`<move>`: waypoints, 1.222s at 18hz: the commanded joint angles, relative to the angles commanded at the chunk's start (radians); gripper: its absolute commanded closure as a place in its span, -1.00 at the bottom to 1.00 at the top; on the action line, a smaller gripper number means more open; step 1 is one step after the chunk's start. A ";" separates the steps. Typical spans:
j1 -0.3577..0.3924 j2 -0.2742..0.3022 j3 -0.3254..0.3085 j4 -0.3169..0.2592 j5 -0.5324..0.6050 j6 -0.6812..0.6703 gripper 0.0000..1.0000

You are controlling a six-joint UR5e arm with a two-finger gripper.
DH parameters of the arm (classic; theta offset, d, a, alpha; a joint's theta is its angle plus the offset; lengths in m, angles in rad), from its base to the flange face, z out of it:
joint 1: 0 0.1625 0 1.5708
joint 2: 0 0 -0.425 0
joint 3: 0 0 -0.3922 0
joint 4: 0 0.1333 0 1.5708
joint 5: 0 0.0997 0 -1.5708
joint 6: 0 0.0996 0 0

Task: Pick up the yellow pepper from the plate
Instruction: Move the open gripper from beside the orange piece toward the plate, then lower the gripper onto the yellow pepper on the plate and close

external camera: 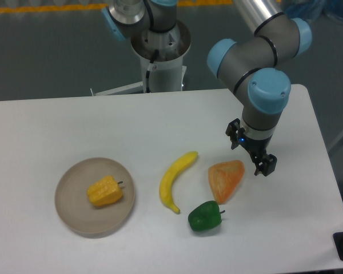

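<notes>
My gripper next lifts the yellow pepper from the plate (72, 212) by grabbing its thick yellow body (104, 192).
The yellow pepper (105, 191) lies on its side in the middle of the round beige plate (72, 212) at the table's front left, its short dark stem pointing right. My gripper (251, 153) hangs over the right part of the table, far to the right of the plate and just above and right of the orange fruit slice. Its two dark fingers stand apart with nothing between them, so it is open.
A curved yellow banana (176, 180) lies between the plate and the orange wedge slice (225, 178). A green pepper (205, 217) sits in front of the slice. The arm's base (159, 54) stands at the table's back edge.
</notes>
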 joint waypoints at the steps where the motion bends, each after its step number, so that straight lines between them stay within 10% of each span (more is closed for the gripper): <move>1: 0.000 0.000 0.000 -0.002 0.000 0.002 -1.00; 11: -0.052 0.011 0.011 -0.006 -0.018 -0.092 -1.00; 22: -0.399 -0.009 -0.027 0.029 -0.017 -0.403 -1.00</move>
